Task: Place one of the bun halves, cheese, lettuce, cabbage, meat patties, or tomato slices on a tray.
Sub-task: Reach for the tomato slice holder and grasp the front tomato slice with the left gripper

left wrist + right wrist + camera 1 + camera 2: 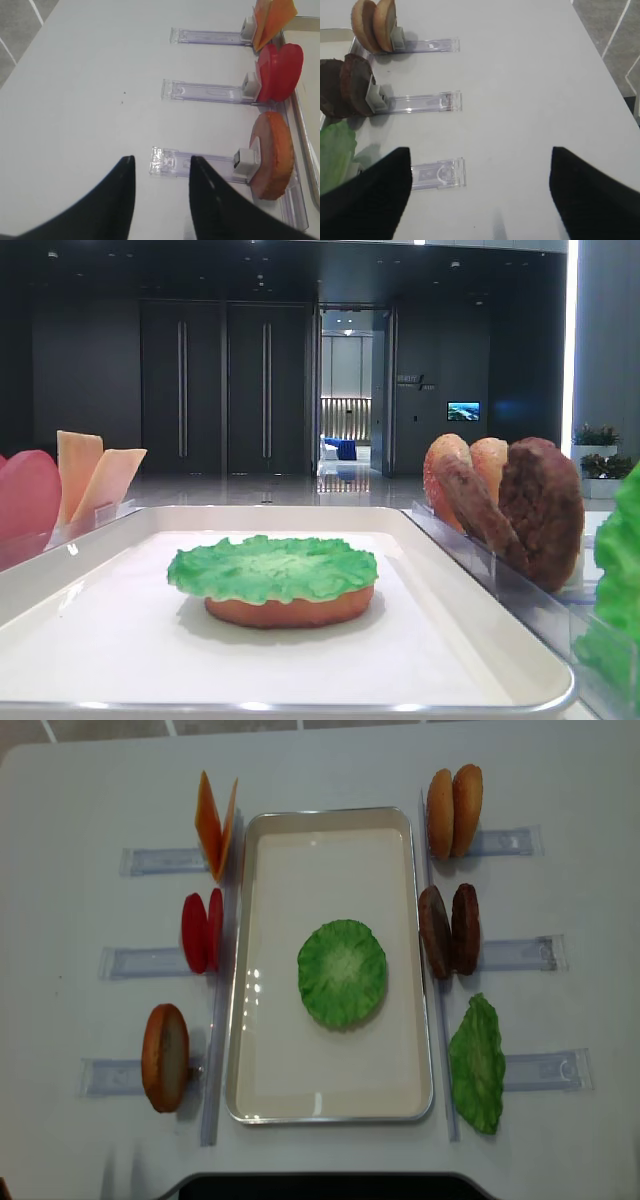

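Next, the left gripper grabs the red tomato slice's edge where the gap between the slices opens, since a neighbouring slice (194,934) leans close.
A green lettuce (342,972) leaf lies on a bun half (290,610) in the middle of the white tray (330,880). Left of the tray stand cheese (215,820), tomato slices (201,931) and one bun half (165,1056). On the right stand two bun halves (454,810), two meat patties (449,930) and a lettuce leaf (477,1064). No cabbage shows. My left gripper (161,160) hovers open over bare table, left of the bun half (272,150). My right gripper (480,150) stands wide open, right of the lettuce (335,150). Both are empty.
Each food stack stands in a narrow clear plastic holder (520,954) that runs outward from the tray. The table edge and grey floor (615,35) lie to the far right in the right wrist view. A dark robot base (320,1186) sits at the near edge.
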### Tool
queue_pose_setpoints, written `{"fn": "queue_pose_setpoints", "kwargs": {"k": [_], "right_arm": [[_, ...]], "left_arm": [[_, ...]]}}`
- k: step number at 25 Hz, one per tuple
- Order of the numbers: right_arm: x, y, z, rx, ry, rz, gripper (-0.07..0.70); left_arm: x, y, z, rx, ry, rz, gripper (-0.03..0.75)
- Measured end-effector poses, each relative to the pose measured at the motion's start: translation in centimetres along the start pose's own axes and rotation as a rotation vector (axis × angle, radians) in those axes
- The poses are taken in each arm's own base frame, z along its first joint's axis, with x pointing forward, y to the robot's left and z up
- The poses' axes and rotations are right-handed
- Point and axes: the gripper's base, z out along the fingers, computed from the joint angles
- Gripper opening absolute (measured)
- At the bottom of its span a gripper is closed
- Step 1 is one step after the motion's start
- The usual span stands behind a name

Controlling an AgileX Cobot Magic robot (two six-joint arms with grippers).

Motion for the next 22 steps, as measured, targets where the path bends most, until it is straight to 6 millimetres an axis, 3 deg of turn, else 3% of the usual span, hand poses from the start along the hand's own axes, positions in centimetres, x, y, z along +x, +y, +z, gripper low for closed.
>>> {"fn": "queue_pose_setpoints", "kwargs": {"k": [22], "right_arm": [[0.0,0.0,0.0,0.0,0.0,0.0,0.539]], "left_arm": [[0.0,0.0,0.0,0.0,0.0,0.0,0.282]]}}
